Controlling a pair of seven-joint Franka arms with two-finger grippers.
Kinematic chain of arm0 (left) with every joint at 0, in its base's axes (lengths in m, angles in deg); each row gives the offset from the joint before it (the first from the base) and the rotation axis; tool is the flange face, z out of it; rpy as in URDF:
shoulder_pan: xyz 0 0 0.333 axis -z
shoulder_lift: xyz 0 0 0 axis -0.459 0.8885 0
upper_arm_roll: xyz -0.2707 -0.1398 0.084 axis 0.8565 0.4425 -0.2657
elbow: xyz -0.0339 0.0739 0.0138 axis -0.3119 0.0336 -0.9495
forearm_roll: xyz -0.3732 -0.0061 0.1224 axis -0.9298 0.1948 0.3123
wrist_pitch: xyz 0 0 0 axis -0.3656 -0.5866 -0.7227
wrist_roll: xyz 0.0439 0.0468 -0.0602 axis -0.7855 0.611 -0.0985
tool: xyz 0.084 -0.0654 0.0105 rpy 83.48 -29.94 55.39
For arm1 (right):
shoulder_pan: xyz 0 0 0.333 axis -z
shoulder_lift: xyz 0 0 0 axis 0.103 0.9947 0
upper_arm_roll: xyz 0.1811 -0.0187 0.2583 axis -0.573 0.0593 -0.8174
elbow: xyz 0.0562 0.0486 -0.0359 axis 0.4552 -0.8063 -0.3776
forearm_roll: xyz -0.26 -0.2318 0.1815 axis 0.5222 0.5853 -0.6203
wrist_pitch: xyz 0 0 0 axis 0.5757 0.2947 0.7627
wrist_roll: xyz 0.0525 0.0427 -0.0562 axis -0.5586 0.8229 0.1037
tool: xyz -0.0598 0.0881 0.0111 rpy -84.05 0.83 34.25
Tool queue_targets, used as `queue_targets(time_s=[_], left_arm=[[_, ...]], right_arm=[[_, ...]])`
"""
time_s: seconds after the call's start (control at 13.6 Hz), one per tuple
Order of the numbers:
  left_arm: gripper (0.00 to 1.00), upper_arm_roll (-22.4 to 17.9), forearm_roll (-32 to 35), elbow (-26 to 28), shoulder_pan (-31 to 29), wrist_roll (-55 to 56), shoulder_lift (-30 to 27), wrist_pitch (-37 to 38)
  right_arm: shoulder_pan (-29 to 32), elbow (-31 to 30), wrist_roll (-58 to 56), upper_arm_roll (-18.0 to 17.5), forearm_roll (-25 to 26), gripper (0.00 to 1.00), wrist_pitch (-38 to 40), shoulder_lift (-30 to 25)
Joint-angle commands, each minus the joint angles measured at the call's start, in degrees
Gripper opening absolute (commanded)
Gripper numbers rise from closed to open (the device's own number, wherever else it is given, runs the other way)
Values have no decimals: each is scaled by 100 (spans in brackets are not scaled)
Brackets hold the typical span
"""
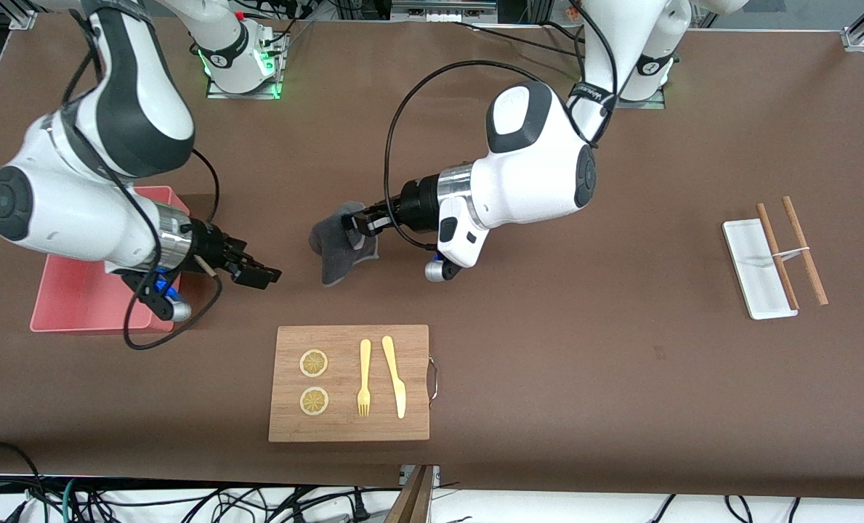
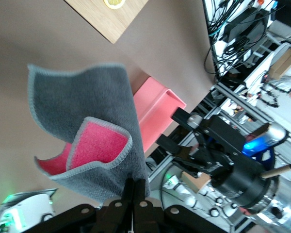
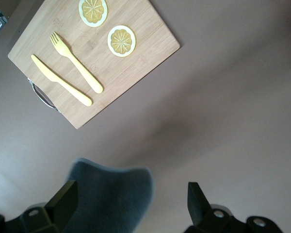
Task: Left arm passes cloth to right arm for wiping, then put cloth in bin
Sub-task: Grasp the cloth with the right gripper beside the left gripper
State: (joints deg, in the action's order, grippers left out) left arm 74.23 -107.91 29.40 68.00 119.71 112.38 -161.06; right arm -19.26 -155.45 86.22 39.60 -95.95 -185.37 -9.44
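My right gripper is to take over the wiping, so next it needs to grab the dark grey cloth by its loose hanging end (image 1: 335, 261) (image 3: 111, 194). The cloth will go in the bin after that.
My left gripper (image 1: 359, 224) is shut on the dark grey cloth (image 1: 338, 245) and holds it hanging above the brown table, over the middle. In the left wrist view its fingers (image 2: 135, 189) pinch the cloth's (image 2: 82, 116) edge. My right gripper (image 1: 257, 272) is open and empty, just off the pink bin's (image 1: 75, 301) corner, pointing at the cloth with a gap between them. It also shows in the left wrist view (image 2: 177, 131) with the bin (image 2: 155, 109) by it. In the right wrist view the cloth (image 3: 111, 199) lies between the wide-apart fingers (image 3: 63, 199).
A wooden board (image 1: 349, 383) with two lemon slices, a yellow fork and a knife lies nearer to the front camera than the cloth. A white oblong tray (image 1: 757, 270) with two thick wooden rods joined by a white link (image 1: 791, 250) lies toward the left arm's end.
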Motion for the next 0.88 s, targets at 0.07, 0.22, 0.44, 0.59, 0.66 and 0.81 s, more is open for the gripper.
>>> queue_targets(time_s=[0.07, 0.22, 0.44, 0.59, 0.66, 0.81], left_arm=[[0, -79, -320, -275, 71, 128, 185, -135], [0, -79, -320, -284, 63, 128, 185, -135], [0, -79, -320, -275, 62, 128, 185, -135], [0, -79, -320, -275, 62, 128, 185, -135], [0, -79, -320, -275, 45, 128, 185, -135], [0, -79, -416, -275, 27, 119, 176, -126]], right_arm=[[-115, 12, 490, 48, -408, 100, -391, 133], [-220, 12, 622, 48, -417, 100, -664, 212], [-466, 12, 964, 48, -417, 100, -876, 318], [-589, 12, 1228, 48, -417, 100, -1068, 379], [-633, 12, 1299, 48, -417, 100, -1174, 406], [-669, 12, 1290, 48, -417, 100, -1298, 450]])
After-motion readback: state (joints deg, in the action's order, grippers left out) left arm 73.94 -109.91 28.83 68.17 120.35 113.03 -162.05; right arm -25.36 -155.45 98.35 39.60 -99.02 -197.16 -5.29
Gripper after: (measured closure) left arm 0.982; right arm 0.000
